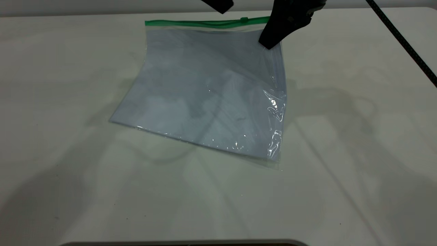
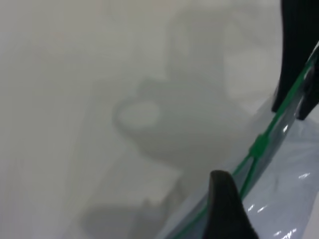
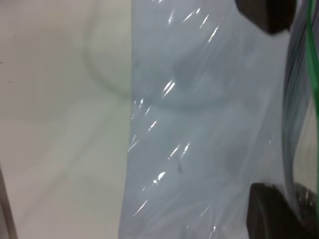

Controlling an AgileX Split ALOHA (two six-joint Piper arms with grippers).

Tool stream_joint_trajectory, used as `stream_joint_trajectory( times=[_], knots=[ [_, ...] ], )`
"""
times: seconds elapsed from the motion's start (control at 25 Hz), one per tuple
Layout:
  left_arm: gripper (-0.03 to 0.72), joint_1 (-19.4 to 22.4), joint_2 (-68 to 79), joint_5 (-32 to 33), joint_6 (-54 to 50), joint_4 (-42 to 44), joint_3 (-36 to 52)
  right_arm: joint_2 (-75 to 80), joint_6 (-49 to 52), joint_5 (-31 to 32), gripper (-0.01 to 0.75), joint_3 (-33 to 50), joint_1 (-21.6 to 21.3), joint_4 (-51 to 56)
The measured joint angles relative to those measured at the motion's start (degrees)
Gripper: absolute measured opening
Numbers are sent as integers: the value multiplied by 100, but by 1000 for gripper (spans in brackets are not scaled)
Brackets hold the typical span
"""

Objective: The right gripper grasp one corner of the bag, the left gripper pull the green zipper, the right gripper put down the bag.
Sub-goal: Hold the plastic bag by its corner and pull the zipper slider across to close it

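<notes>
My left gripper should lower about 4 cm and move about 4 cm across toward the slider on the green zipper, before it closes on the slider. Its fingers are still short of the slider.
The bag (image 1: pixel 205 99), a clear pouch with pale blue sheets, hangs tilted: its far right corner (image 1: pixel 273 48) is raised, its near edge rests on the table. My right gripper (image 1: pixel 270 43) is shut on that corner; it also shows in the left wrist view (image 2: pixel 298 107). The green zipper (image 1: pixel 191 23) runs along the far edge, with its slider tab (image 1: pixel 243 19) close to the held corner. My left gripper (image 1: pixel 220 5) hovers just over the strip, left of the slider. In the left wrist view one finger (image 2: pixel 224 201) stands beside the strip, short of the slider (image 2: pixel 258 148); the other finger is out of view.
The white table (image 1: pixel 102 191) spreads all round the bag. A black cable (image 1: pixel 403 41) slants down at the far right. The table's far edge runs just behind the zipper, and a dark rim (image 1: pixel 184 243) lies at the near edge.
</notes>
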Motion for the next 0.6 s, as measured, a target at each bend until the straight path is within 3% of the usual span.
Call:
stream_joint_trajectory(
  times=[0.6],
  knots=[
    [515, -255, 88, 171, 751, -161, -43, 0, -126, 400, 33, 0, 0, 190]
  ],
)
